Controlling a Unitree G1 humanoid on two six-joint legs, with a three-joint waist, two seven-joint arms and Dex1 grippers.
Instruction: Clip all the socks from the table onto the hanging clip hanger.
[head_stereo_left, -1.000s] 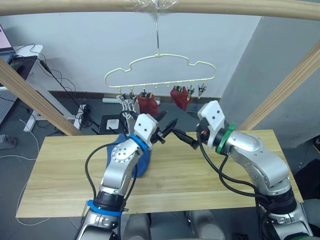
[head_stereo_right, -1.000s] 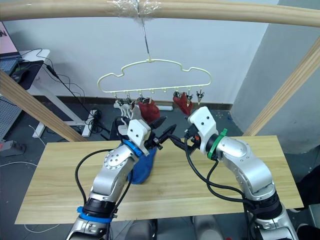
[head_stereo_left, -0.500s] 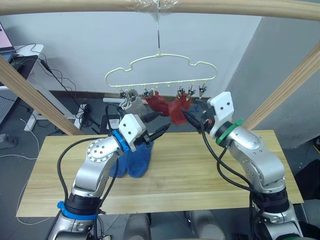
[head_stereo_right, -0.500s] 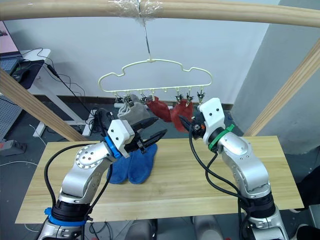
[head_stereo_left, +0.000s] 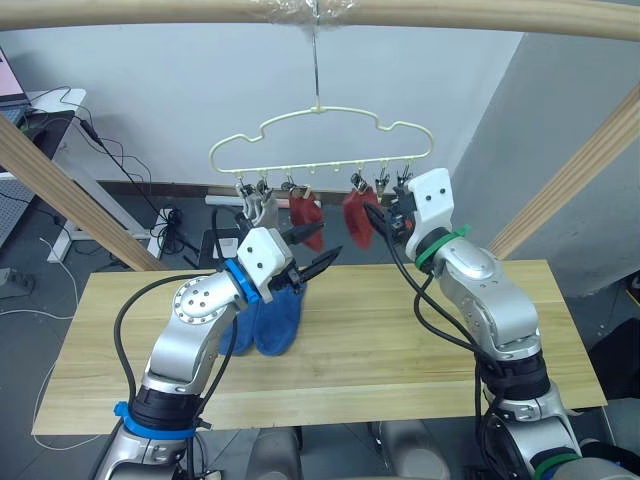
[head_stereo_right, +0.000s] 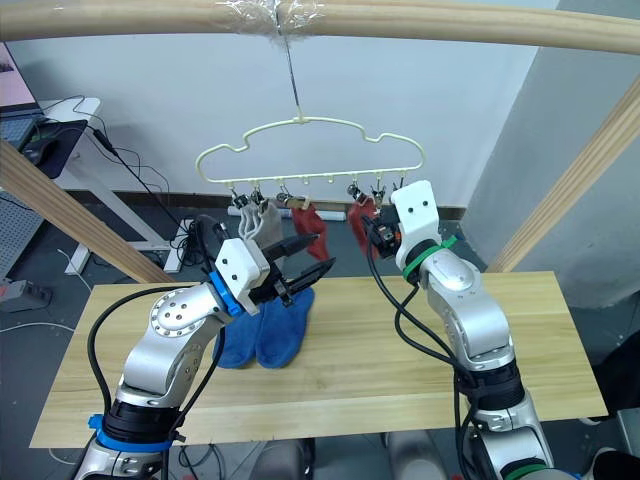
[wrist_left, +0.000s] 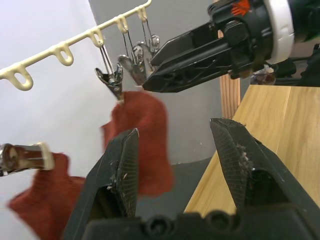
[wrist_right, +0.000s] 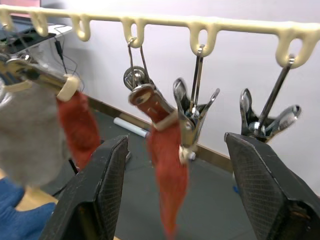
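Observation:
The bare metal clip will be pinched by its handles with my right gripper next. The clip's jaws will stay free for a blue sock (head_stereo_left: 278, 325).
The pale-yellow clip hanger (head_stereo_left: 320, 128) hangs from the wooden pole. Grey socks (head_stereo_left: 259, 206) and two rust-red socks (head_stereo_left: 306, 217) (head_stereo_left: 357, 218) hang from its clips. Two blue socks (head_stereo_left: 266, 320) lie side by side on the table (head_stereo_left: 420, 345). My left gripper (head_stereo_left: 316, 249) is open, above the blue socks and just below the left red sock. My right gripper (head_stereo_left: 383, 216) is open, raised to the clip row beside the right red sock (wrist_right: 169, 175). In the right wrist view that sock hangs from a clip (wrist_right: 150, 102) between the spread fingers (wrist_right: 100, 195).
Slanted wooden poles (head_stereo_left: 60, 190) (head_stereo_left: 575, 170) frame the table on both sides, and a thick horizontal pole (head_stereo_left: 150, 10) runs overhead. Spare metal clips (wrist_right: 265, 117) hang at the hanger's right end. A desk with cables (head_stereo_left: 60, 115) stands behind on the left.
My right gripper has moved across to the clip row. My left gripper drew back left and off the sock. The red socks, pulled sideways half a second ago, now hang straight.

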